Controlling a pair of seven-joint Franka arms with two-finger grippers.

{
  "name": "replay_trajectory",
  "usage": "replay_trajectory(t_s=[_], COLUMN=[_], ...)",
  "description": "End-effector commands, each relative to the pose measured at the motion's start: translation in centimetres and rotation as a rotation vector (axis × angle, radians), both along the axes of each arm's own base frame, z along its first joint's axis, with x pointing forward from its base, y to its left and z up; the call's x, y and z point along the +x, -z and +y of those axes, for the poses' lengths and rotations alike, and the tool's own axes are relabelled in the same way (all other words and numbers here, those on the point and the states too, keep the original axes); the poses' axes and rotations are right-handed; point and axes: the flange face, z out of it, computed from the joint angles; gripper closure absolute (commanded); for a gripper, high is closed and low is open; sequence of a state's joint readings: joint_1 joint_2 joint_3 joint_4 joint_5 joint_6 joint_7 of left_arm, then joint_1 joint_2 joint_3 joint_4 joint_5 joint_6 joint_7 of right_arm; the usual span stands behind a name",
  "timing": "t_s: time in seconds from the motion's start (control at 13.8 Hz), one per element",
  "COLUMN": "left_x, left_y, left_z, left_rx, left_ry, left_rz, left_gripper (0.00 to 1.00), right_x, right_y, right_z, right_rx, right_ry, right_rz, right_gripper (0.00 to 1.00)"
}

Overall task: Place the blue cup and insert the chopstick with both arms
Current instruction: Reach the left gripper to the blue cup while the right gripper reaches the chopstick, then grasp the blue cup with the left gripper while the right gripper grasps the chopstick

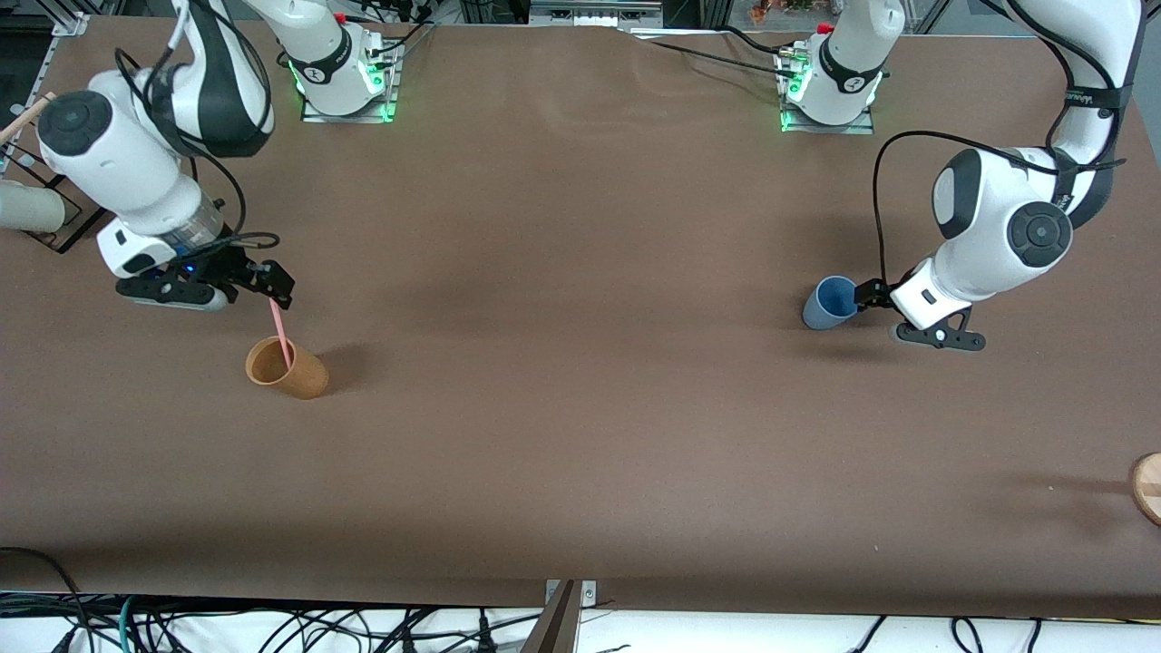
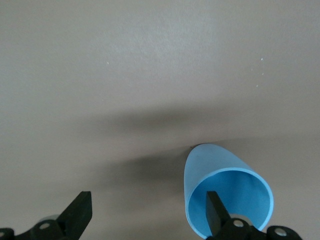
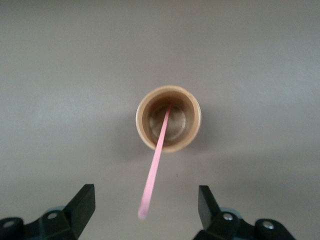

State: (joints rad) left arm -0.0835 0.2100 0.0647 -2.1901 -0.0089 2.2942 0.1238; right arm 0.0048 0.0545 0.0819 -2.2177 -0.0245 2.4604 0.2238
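Note:
The robot's right gripper should hold the chopstick by its thick end [image 1: 274, 309], so that its thin tip stays free to go into the blue cup [image 1: 827, 304].
The blue cup [image 1: 827, 304] appears to stand on the table toward the left arm's end. My left gripper [image 1: 866, 295] is open beside it. In the left wrist view one finger [image 2: 215, 212] reaches inside the mouth of the blue cup [image 2: 210, 162], the other is well outside, and the left gripper [image 2: 148, 196] grips nothing. The pink chopstick [image 1: 281, 331] leans in the tan cup [image 1: 299, 374] toward the right arm's end. My right gripper [image 1: 272, 283] hovers over it, open. In the right wrist view the chopstick [image 3: 156, 162] rises from the tan cup [image 3: 142, 130] between the parted fingers of the right gripper [image 3: 145, 188], untouched.
A round wooden piece [image 1: 1148, 486] lies at the table's edge at the left arm's end. A pale cylinder [image 1: 27, 207] on a black stand sits at the right arm's end. Cables [image 1: 272, 626] run below the table's near edge.

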Motion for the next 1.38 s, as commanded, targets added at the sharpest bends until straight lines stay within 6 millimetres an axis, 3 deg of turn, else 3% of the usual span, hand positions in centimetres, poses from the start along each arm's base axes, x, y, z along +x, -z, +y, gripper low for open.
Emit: replay_trajectory(t_s=[0.0, 0.22, 0.43, 0.51, 0.65, 0.8, 0.87, 1.09, 1.3], left_x=[-1.8, -2.7, -3.1, -3.2, -3.2, -3.2, -3.2, -3.2, -3.2], left_y=[0.3, 1.3, 1.8, 1.9, 2.0, 2.0, 2.0, 2.1, 2.2], left_z=[-0.4, -1.3, -2.4, -2.6, -2.6, -2.6, -2.6, -2.7, -2.7], left_rx=[0.009, 0.011, 0.016, 0.016, 0.017, 0.017, 0.017, 0.017, 0.013], left_ry=[0.015, -0.015, -0.047, -0.045, -0.045, -0.045, -0.045, -0.044, -0.051], left_rz=[-0.017, -0.025, -0.026, -0.025, -0.022, -0.022, -0.022, -0.020, -0.018], left_gripper=[0.00, 0.00, 0.03, 0.10, 0.34, 0.48, 0.60, 0.97, 1.00], right_x=[0.7, 0.8, 0.8, 0.8, 0.7, 0.6, 0.6, 1.1, 1.0], right_y=[2.2, 3.3, 3.3, 3.5, 4.3, 4.2, 4.3, 3.4, 3.0], right_z=[0.0, 0.0, -0.2, -0.2, -0.2, -0.3, -0.4, -0.4, -0.3], right_rx=[-0.001, 0.000, -0.003, -0.003, -0.003, -0.005, -0.005, -0.005, -0.007], right_ry=[0.008, 0.009, 0.008, 0.006, 0.006, 0.008, 0.011, 0.005, 0.003], right_rz=[-0.015, 0.004, 0.008, 0.013, 0.034, 0.046, 0.049, 0.033, 0.043], right_gripper=[0.13, 0.22, 0.46, 0.47, 0.59, 0.70, 0.78, 0.92, 0.98])
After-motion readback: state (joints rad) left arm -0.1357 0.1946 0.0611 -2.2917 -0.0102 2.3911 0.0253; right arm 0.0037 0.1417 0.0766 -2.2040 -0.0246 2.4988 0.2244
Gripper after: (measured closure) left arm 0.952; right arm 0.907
